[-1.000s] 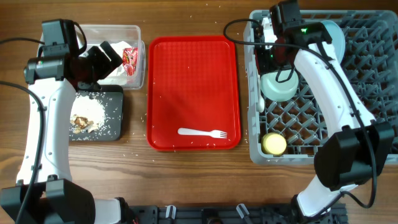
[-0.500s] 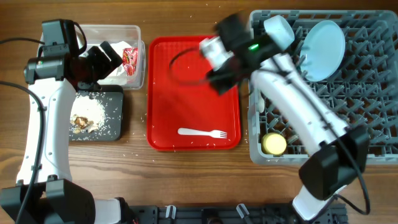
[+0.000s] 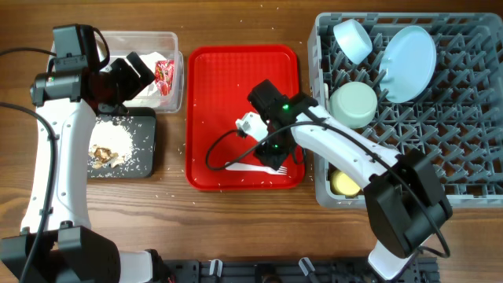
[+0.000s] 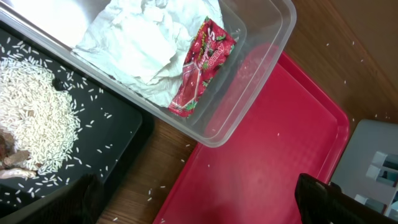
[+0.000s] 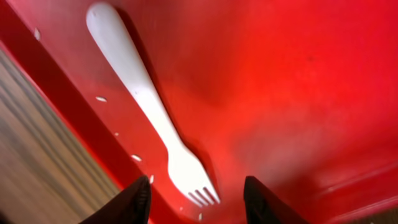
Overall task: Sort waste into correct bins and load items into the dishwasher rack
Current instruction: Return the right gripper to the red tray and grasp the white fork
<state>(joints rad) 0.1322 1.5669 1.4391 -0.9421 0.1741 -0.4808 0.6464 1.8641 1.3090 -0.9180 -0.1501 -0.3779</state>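
My right gripper should lower first, then close on the fork's head: wide red gaps show and my fingers are above them.
My right gripper (image 3: 273, 155) is open and low over the red tray, its fingers either side of the tines of the white fork (image 3: 255, 167). In the right wrist view the fork (image 5: 155, 106) lies flat, tines between my open fingertips (image 5: 134, 202). My left gripper (image 3: 140, 72) is open and empty above the clear tub (image 3: 177, 47), which holds the white napkin (image 4: 134, 40) and red wrapper (image 4: 202, 65). The black tray (image 3: 145, 130) holds food scraps (image 3: 106, 153). The grey rack (image 3: 471, 118) holds two bowls (image 3: 351, 39) (image 3: 354, 104), the plate (image 3: 409, 51) and the yellow cup (image 3: 346, 182). I cannot make out the spoon.
The flat red tray (image 3: 236, 86) lies between the bins and the rack, and its raised rim runs close beside the fork. Rice grains are scattered on the wood around the black tray and the red tray. My right arm stretches across the rack's front left corner.
My right gripper has swung from the rack's back left corner to the red tray and come down over the fork. A bowl now stands where it was. The left arm has not moved.
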